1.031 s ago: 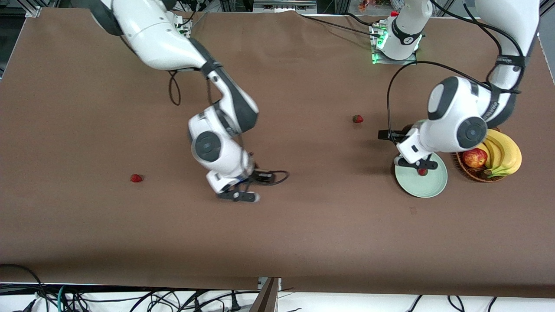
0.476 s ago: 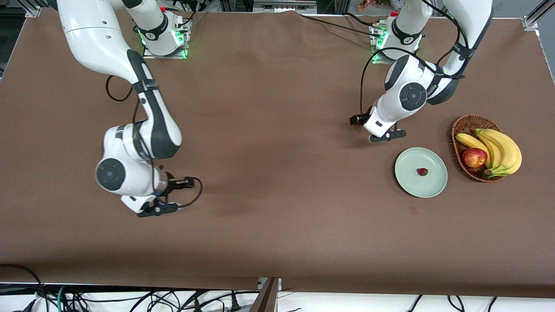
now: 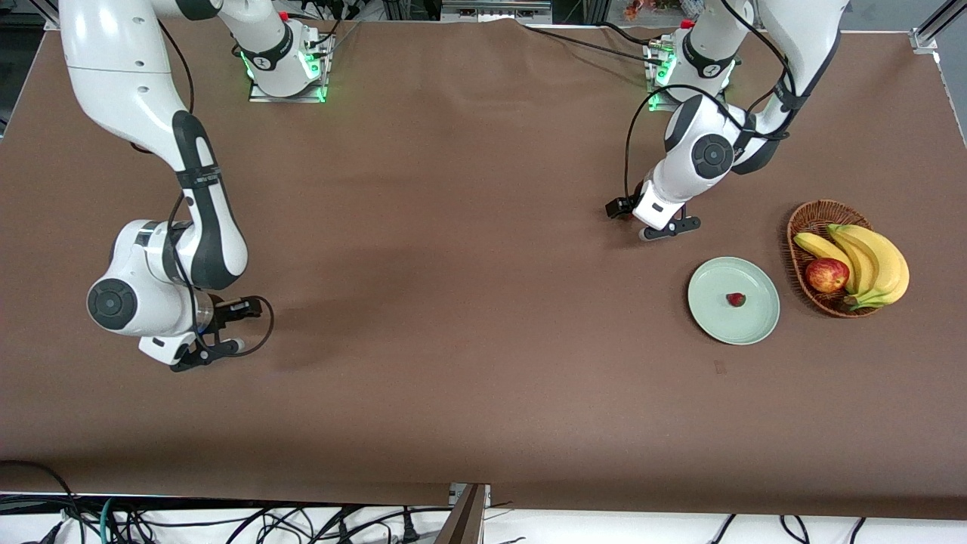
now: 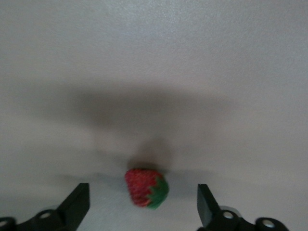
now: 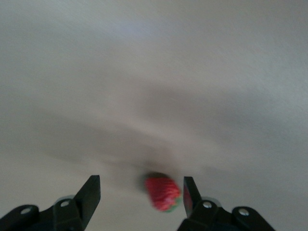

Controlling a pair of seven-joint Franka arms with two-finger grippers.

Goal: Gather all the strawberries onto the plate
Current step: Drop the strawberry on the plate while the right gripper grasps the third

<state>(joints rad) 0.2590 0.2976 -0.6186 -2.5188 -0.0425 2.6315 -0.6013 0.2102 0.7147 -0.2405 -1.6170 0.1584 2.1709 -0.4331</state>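
Note:
The fingers of my left gripper are beside the strawberry (image 4: 142, 186), at the same height as its leafy end (image 4: 159, 193). They would hold it if they closed now, so I need to close.
The pale mint-green plate (image 3: 714, 317) lies on the brown table beside the basket, with one strawberry (image 3: 736, 299) in it. My left gripper (image 3: 668, 230) is open over the table, farther from the front camera than the plate. The left wrist view shows a second strawberry (image 4: 147, 187) on the table between the open fingers of the left gripper (image 4: 143, 193). My right gripper (image 3: 204, 354) is open near the right arm's end. The right wrist view shows a third strawberry (image 5: 162, 193) between the fingers of the right gripper (image 5: 141, 186), close to one finger. The front view hides both these berries.
A brown wicker basket (image 3: 805, 223) with bananas (image 3: 876, 261) and a red-yellow apple (image 3: 826, 275) stands beside the plate toward the table's right edge. Cables hang below the table's front edge.
My left gripper left a strawberry in the plate and moved over the berry farther from the camera. My right gripper swung from the table's middle to the berry near its own end.

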